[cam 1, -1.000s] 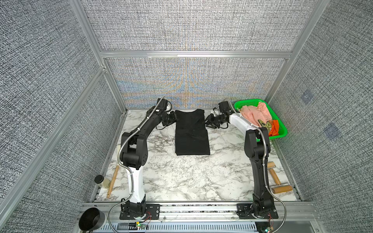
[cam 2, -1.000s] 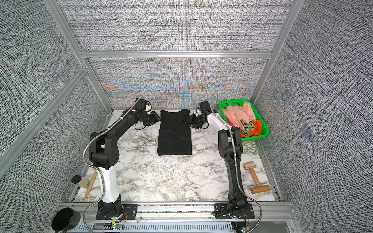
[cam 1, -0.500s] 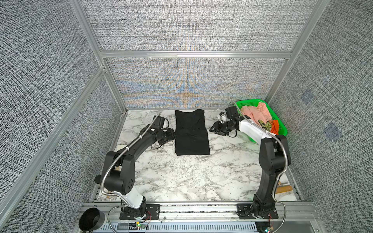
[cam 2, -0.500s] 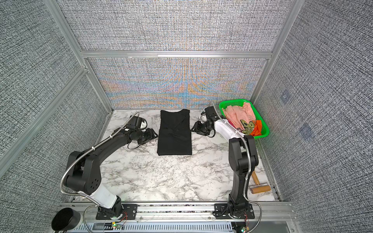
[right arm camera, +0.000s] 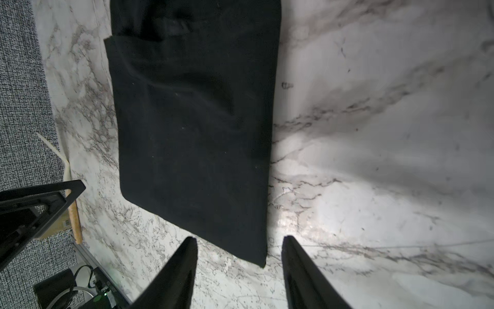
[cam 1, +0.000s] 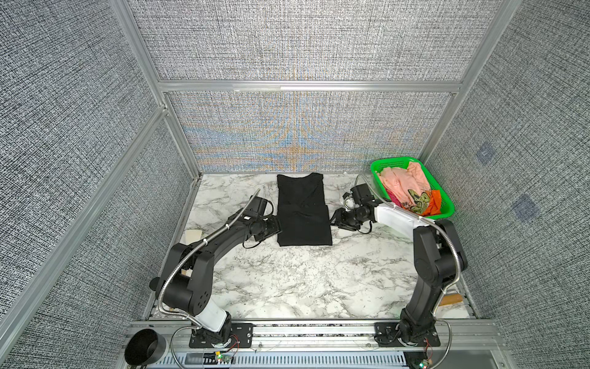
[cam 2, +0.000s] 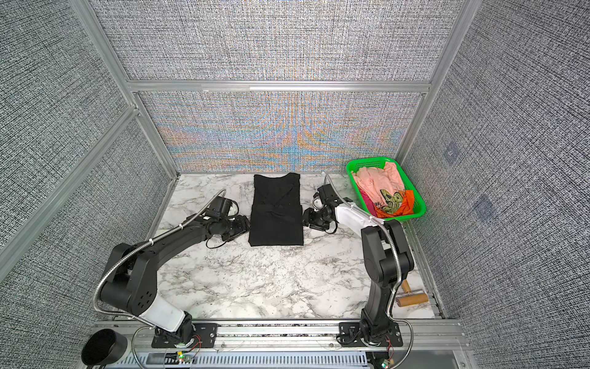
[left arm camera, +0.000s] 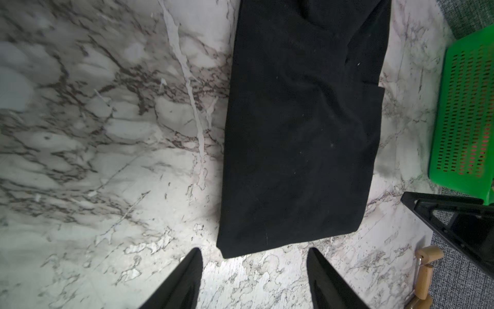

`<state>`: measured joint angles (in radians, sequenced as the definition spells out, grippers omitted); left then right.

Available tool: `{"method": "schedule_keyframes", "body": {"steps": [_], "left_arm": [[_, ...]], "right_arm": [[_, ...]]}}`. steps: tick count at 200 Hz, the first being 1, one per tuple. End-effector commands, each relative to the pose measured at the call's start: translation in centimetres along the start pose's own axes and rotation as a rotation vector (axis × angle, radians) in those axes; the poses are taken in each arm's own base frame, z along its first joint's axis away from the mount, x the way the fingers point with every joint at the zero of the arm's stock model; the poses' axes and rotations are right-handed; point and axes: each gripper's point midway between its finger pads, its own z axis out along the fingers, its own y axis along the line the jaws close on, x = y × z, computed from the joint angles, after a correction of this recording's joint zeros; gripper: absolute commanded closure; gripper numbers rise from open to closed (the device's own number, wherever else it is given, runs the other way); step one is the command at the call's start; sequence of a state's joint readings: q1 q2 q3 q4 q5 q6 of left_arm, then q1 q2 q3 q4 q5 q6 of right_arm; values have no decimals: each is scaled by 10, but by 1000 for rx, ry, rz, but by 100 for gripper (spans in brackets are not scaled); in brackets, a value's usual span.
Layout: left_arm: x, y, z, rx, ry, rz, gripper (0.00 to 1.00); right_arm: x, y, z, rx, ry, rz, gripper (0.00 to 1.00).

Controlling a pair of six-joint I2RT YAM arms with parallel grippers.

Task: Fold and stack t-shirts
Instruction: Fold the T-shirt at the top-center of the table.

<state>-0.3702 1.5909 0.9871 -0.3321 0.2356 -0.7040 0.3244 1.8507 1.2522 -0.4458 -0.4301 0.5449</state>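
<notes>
I need to pinch the near corner of the black t-shirt with my left gripper next, opposite my right gripper's corner. Then I can fold that end of the t-shirt toward its collar.
A black t-shirt (cam 1: 303, 211) (cam 2: 276, 214) lies flat on the marble table, folded lengthwise into a narrow strip with its collar toward the back wall. My left gripper (cam 1: 277, 229) (left arm camera: 254, 250) hovers open just off the strip's near left corner, nothing between its fingers. On the opposite side my right gripper (cam 1: 334, 220) (right arm camera: 239, 238) is open too, its jaws either side of the near right corner of the t-shirt (right arm camera: 195, 120) without touching it. A peach-pink t-shirt (cam 1: 402, 185) and an orange one (cam 1: 434, 201) lie crumpled in the green basket (cam 1: 376, 166).
The green basket stands at the back right, close behind the right arm. A wooden roller (cam 2: 412, 298) lies at the near right edge. A black cup (cam 1: 143, 346) sits outside the near left corner. Metal-framed walls close in three sides.
Both arms drew back from the collar end, along the black shirt's sides, to its near corners. Both sets of jaws opened wider. The shirt itself did not move.
</notes>
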Motion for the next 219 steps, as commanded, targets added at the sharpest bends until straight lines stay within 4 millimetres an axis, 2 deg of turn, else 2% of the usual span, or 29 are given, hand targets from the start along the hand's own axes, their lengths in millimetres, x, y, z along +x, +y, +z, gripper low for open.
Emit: {"method": "schedule_keyframes", "body": {"steps": [1,19,49,87,139,170,219], "left_arm": [[6,-8,4,41,8,-10,35],[12,-10,7,51,27,-21,35],[23,-8,14,48,67,-29,35],[29,4,20,-10,84,-42,36],[36,5,30,4,117,-65,38],[39,6,33,5,124,-65,39],[36,-3,43,40,136,-66,45]], "right_arm": [[2,9,2,-43,-8,8,43],[12,13,7,-47,25,3,43],[29,5,15,-23,71,14,42],[41,1,28,-12,115,11,42],[48,3,37,-29,149,20,42],[56,-3,43,-9,180,35,43],[57,-1,48,-20,193,24,51]]}}
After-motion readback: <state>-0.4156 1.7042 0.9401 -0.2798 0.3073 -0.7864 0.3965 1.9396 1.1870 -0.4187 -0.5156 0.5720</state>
